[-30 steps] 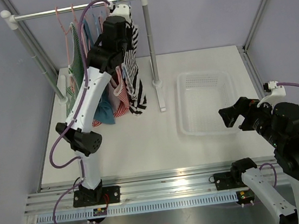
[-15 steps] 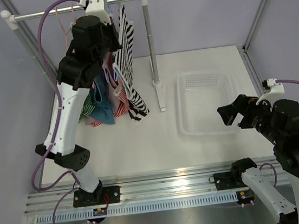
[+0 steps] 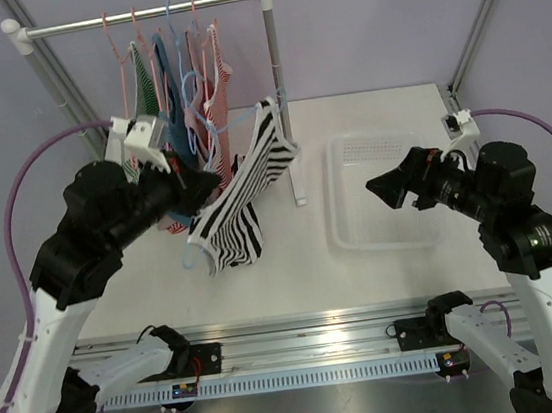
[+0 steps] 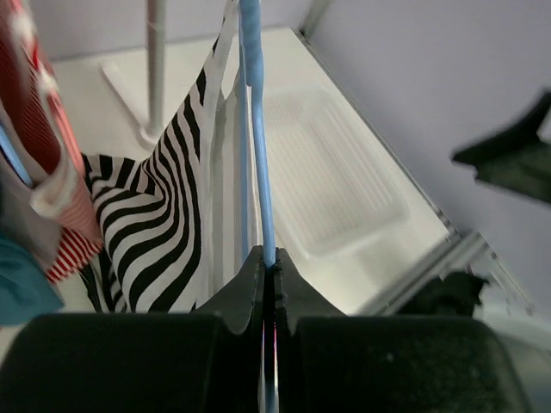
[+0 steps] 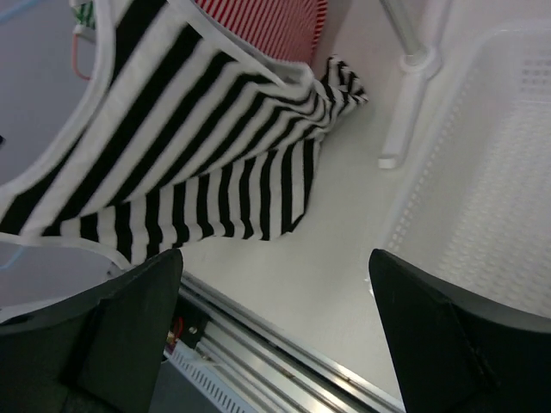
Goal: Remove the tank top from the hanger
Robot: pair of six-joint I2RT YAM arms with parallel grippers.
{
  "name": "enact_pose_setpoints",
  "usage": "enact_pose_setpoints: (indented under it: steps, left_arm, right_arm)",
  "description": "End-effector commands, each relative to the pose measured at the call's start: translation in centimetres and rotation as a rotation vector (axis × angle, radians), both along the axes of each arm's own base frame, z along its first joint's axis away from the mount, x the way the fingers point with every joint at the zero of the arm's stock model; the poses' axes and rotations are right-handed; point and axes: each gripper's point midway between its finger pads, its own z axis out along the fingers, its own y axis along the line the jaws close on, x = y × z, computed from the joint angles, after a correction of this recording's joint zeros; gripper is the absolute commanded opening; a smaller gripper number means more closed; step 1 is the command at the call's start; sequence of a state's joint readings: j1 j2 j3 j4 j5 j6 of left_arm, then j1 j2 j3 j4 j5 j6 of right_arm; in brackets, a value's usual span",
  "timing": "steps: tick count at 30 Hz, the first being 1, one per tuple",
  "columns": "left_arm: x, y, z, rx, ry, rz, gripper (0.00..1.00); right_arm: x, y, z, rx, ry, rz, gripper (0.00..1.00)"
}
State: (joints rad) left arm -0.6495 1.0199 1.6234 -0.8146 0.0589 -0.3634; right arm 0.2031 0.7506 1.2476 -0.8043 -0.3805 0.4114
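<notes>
Next, the right gripper grabs the tank top's shoulder strap at the hanger end facing it, cloth only, to remove the tank top.
The black-and-white striped tank top (image 3: 239, 196) hangs on a blue hanger (image 4: 258, 155), off the rail and slanted in the air above the table's left half. My left gripper (image 3: 209, 181) is shut on the hanger's thin blue bar (image 4: 268, 261), with the striped cloth (image 4: 164, 224) draped just left of the jaws. My right gripper (image 3: 383, 189) stands open over the basket, facing the top and apart from it. In the right wrist view the tank top (image 5: 172, 155) spreads ahead of the wide-open right gripper (image 5: 275, 310), which holds nothing.
A clothes rack (image 3: 142, 15) at the back left carries several other tops on hangers (image 3: 180, 77); its right post (image 3: 279, 85) and foot (image 5: 405, 129) stand beside the striped top. A clear plastic basket (image 3: 346, 243) sits right of the post.
My left arm has lifted the hanger with the striped top off the rail and brought it forward. The right gripper has swung left over the basket toward it.
</notes>
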Motion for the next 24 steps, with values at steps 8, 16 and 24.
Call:
enact_pose_setpoints:
  steps: [8, 16, 24]
  left_arm:
    - [-7.7, 1.5, -10.4, -0.146, 0.141, -0.116, 0.0]
    - [-9.5, 2.8, -14.0, -0.201, 0.21, -0.083, 0.0]
    - [-9.8, 2.7, -13.3, -0.212, 0.218, -0.091, 0.0]
  right_arm:
    - [4.4, 9.2, -0.3, 0.299, 0.046, 0.367, 0.96]
    - [5.2, 17.6, -5.0, 0.119, 0.044, 0.367, 0.96]
    - [7.3, 22.8, -8.6, -0.065, 0.021, 0.331, 0.97]
